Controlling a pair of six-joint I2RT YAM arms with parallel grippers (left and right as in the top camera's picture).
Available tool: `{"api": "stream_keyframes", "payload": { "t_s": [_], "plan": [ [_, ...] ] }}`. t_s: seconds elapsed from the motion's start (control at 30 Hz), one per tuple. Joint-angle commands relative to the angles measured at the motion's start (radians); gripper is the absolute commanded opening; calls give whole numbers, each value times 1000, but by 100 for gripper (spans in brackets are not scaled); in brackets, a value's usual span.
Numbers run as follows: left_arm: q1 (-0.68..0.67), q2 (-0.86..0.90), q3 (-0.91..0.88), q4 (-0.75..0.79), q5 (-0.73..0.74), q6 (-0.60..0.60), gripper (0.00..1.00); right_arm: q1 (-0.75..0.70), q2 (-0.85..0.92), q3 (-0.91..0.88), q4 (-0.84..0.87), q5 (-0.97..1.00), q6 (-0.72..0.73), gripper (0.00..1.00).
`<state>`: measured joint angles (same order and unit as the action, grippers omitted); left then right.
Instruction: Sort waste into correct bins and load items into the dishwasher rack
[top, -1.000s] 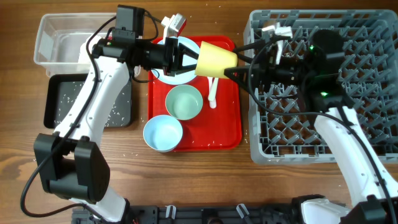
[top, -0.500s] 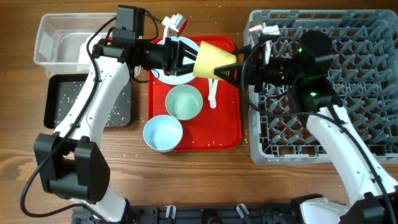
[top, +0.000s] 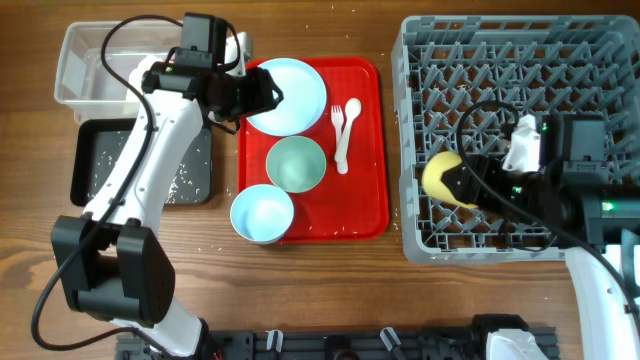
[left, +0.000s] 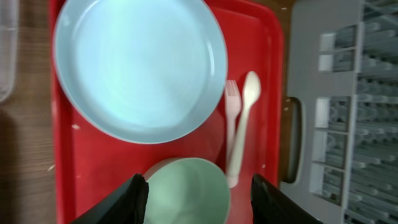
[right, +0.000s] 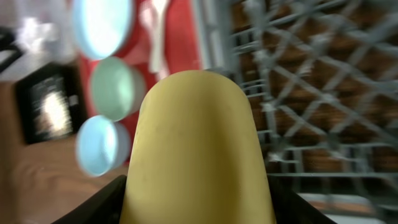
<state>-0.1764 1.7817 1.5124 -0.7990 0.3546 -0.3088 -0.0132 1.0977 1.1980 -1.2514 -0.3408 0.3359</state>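
Note:
The yellow cup hangs above the rack's edge nearest the red tray and would drop from too high, so it should go down about 10 cm first, before my right gripper releases it.
My right gripper is shut on the yellow cup and holds it on its side high over the front left part of the grey dishwasher rack. In the right wrist view the cup fills the space between the fingers. My left gripper is open and empty at the left edge of the pale blue plate. On the red tray lie the plate, the green bowl, a blue bowl, a white fork and a spoon.
The red serving tray lies between the bins and the rack. A clear tub stands at the back left. In front of it is the black tray, sprinkled with white crumbs. Bare wooden table runs along the front.
The cup passed from my left gripper to my right one. The right arm carried it right and down over the rack. My left gripper opened and drew back to the plate's left edge.

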Motion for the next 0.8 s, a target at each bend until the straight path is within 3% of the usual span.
{"api": "stream_keyframes", "payload": {
  "t_s": [0.0,0.23,0.37,0.43,0.6,0.77],
  "plan": [
    [-4,-14,11,-6,-95,10,55,44,56,36,-130,244,37,41],
    [-4,-14,11,-18,-108,11,58,173,373,30,-114,273,34,46],
    [-4,-14,11,-33,-132,14,60,205,482,30,-114,273,39,74],
    [-4,-14,11,-32,-136,13,60,204,478,32,-107,274,38,80],
    [-4,-14,11,-25,-136,13,61,204,476,213,-100,272,31,83],
    [14,-29,14,-26,-136,13,60,264,476,352,11,142,-18,78]
  ]
}}
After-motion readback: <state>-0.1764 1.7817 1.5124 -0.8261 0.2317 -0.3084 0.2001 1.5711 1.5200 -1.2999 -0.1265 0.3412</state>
